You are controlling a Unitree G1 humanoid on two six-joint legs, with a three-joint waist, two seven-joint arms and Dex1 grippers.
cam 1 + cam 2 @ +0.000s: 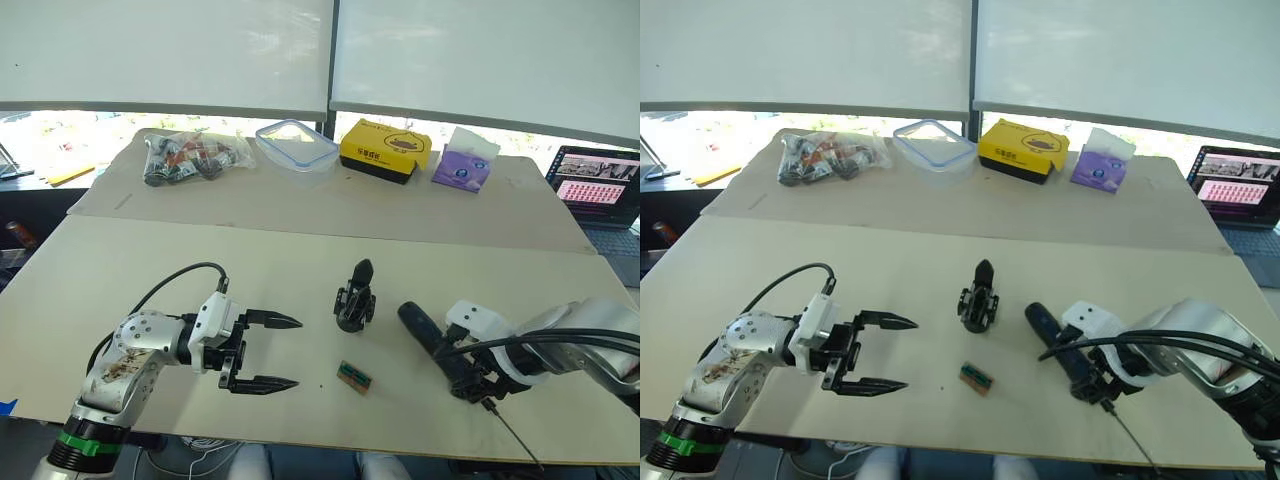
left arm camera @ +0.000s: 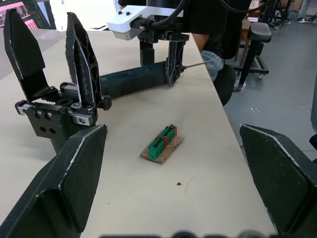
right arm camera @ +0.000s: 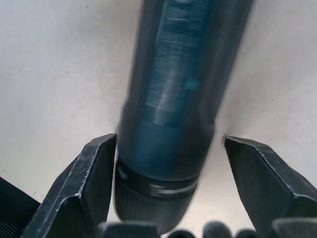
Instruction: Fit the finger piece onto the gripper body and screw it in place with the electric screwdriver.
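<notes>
My right gripper picks up the electric screwdriver by its body near its bit next, to drive the screw into the gripper body [image 1: 356, 297].
The gripper body [image 1: 356, 297] stands upright at the middle of the table. In the left wrist view two pointed black blades rise side by side from the body [image 2: 59, 106]; I cannot tell which one is the finger piece. My left gripper [image 1: 298, 352] is open, low over the table to the left of the body, with nothing between its fingers. The electric screwdriver [image 1: 425, 328] lies flat to the right of the body, its thin bit [image 1: 515, 440] pointing towards the table's front edge. My right gripper [image 3: 168, 144] is open and straddles the screwdriver's barrel [image 3: 178, 99] near the bit end.
A small green-and-brown block [image 1: 354, 377] lies in front of the gripper body. At the back stand a bag of parts [image 1: 195, 155], a clear container [image 1: 297, 143], a yellow box [image 1: 385, 150] and a purple tissue pack [image 1: 463, 165]. A laptop [image 1: 600, 190] sits at the far right.
</notes>
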